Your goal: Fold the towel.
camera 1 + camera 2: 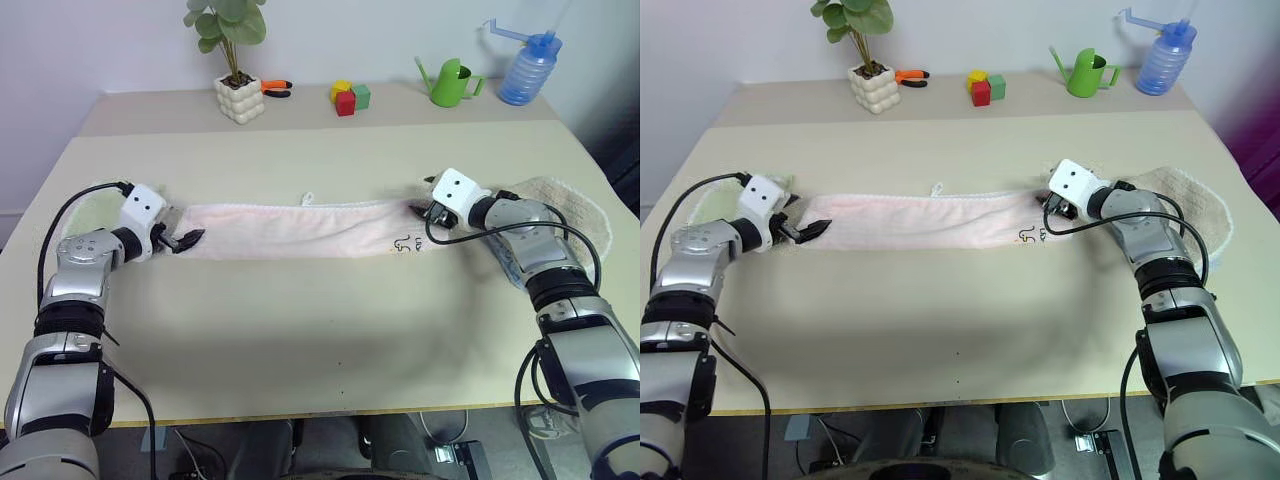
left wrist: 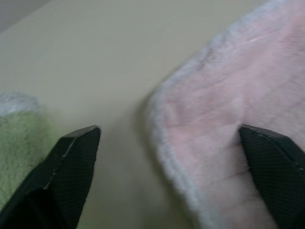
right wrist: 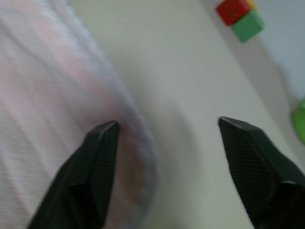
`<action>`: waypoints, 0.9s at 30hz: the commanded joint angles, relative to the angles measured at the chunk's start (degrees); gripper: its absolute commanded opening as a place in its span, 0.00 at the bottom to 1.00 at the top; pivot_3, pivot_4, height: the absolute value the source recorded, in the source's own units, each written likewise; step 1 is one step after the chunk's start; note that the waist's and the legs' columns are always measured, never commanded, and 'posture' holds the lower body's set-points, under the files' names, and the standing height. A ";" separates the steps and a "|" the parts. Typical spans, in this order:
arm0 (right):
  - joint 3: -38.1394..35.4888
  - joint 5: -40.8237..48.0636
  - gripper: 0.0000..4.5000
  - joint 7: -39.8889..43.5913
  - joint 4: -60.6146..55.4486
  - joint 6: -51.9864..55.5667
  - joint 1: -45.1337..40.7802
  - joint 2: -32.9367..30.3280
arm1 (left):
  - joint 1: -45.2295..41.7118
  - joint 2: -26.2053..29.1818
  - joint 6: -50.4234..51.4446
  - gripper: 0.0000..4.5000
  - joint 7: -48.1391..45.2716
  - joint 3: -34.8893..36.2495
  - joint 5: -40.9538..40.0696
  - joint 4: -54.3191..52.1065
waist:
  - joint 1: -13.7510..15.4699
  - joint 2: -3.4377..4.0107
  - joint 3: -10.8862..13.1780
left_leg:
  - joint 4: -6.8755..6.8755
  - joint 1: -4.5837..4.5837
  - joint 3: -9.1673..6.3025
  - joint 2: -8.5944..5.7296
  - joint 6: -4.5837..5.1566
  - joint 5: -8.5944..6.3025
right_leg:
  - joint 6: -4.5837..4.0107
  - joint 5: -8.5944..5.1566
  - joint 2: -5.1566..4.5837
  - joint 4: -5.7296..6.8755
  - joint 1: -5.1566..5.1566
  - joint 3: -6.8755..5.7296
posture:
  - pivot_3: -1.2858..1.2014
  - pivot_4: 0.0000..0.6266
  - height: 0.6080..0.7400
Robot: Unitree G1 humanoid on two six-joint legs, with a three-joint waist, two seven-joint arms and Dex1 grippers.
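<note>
The towel is to be folded. My right gripper will next grab the pale pink strip (image 1: 300,230) by the edge of its marked end (image 1: 432,225).
The pale pink towel (image 1: 300,228) lies as a long narrow strip across the middle of the table, with a small dark embroidered mark (image 1: 400,243) near its right end. My left gripper (image 1: 186,240) is at the strip's left end. In the left wrist view it (image 2: 169,131) is open, and the towel's edge (image 2: 224,143) lies between the spread fingers. My right gripper (image 1: 421,211) is at the strip's right end. It (image 3: 168,123) is also open, with one finger (image 3: 95,167) over the pink cloth (image 3: 43,105) and the other over bare table.
A light green towel (image 1: 88,215) lies beside my left arm and a beige towel (image 1: 572,205) lies under my right forearm. Along the back stand a potted plant (image 1: 238,95), an orange-handled tool (image 1: 277,88), coloured blocks (image 1: 350,97), a green watering can (image 1: 452,83) and a blue bottle (image 1: 530,68).
</note>
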 commanded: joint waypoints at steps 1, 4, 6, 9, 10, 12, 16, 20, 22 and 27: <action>-3.75 0.90 0.70 -2.38 -6.03 0.93 -0.02 -2.53 | 1.81 -0.04 2.60 1.00 1.27 3.78 -3.23 -5.06 | 0.00 0.00 0.00 | 0.00 0.00 0.00 0.00 0.00 0.00 | 0.00 0.00 0.00 0.00 -0.01 0.01 | 0.52 0.24 0.94; -6.37 2.59 0.75 -0.94 -14.08 6.71 4.50 -4.86 | 5.87 -0.61 5.50 1.00 1.96 5.34 -5.02 -12.29 | 0.15 0.00 0.00 | -0.01 -0.04 0.00 0.00 0.00 0.00 | 0.00 0.00 0.00 0.02 -0.06 0.02 | 0.52 0.24 0.94; -7.32 3.00 0.89 -0.04 -19.89 10.16 8.34 -6.04 | 8.43 -0.91 6.99 1.00 2.28 5.98 -5.89 -17.09 | 0.32 -0.01 -0.01 | 0.00 -0.06 -0.02 0.00 0.00 0.00 | 0.00 0.00 -0.01 0.01 -0.05 0.02 | 0.52 0.24 0.94; -9.29 3.87 0.99 -0.36 -27.57 14.54 12.92 -6.68 | 10.71 -1.53 9.43 1.00 3.07 6.70 -7.42 -22.94 | 0.34 -0.01 -0.01 | 0.02 -0.05 -0.02 0.00 0.00 0.00 | 0.00 0.00 -0.01 0.01 -0.02 0.01 | 0.52 0.24 0.94; -10.67 5.18 0.99 -0.60 -30.65 16.94 14.48 -6.40 | 11.30 -1.81 10.28 1.00 3.27 6.74 -7.91 -25.15 | 0.34 -0.01 -0.01 | 0.02 -0.05 -0.03 0.01 0.00 0.00 | 0.00 0.00 -0.01 0.04 -0.02 0.01 | 0.52 0.24 0.94; -15.34 11.98 0.99 -0.30 -39.77 26.64 18.35 -4.58 | 12.76 -2.60 11.10 1.00 2.92 5.42 -8.10 -31.22 | 0.41 -0.01 -0.01 | 0.02 -0.04 -0.03 0.01 -0.01 0.01 | -0.01 0.00 -0.01 0.05 -0.03 0.02 | 0.52 0.24 0.94; -25.37 31.37 0.99 -1.89 -60.65 54.45 26.95 1.01 | 14.45 -6.62 13.09 1.00 1.21 -0.42 -8.75 -43.91 | 0.78 -0.01 -0.04 | 0.03 -0.06 -0.10 0.02 -0.01 0.01 | -0.01 0.00 -0.03 0.00 0.04 0.02 | 0.52 0.24 0.94; -33.71 41.65 0.99 -10.66 -69.20 72.93 30.96 7.96 | 14.85 -10.25 14.58 1.00 -1.51 -6.23 -9.82 -51.36 | 1.34 -0.02 -0.06 | 0.06 0.00 -0.14 0.01 0.16 -0.09 | -0.02 0.01 -0.03 -0.04 0.17 0.03 | 0.52 0.24 0.94; -37.38 45.58 0.99 -15.43 -72.42 80.48 33.58 12.84 | 14.89 -12.67 16.07 1.00 -3.02 -9.85 -11.10 -54.93 | 1.53 0.05 -0.10 | 0.04 0.01 -0.15 0.04 0.32 -0.18 | -0.03 0.02 0.00 -0.04 0.15 0.03 | 0.52 0.24 0.94; -42.90 48.93 0.99 -26.04 -75.27 89.72 34.37 23.40 | 16.03 -13.72 17.33 1.00 -5.93 -13.97 -11.50 -58.13 | 1.38 0.27 -0.21 | 0.02 0.02 -0.06 0.02 0.32 -0.18 | -0.03 0.02 -0.01 -0.02 0.11 0.07 | 0.52 0.24 0.94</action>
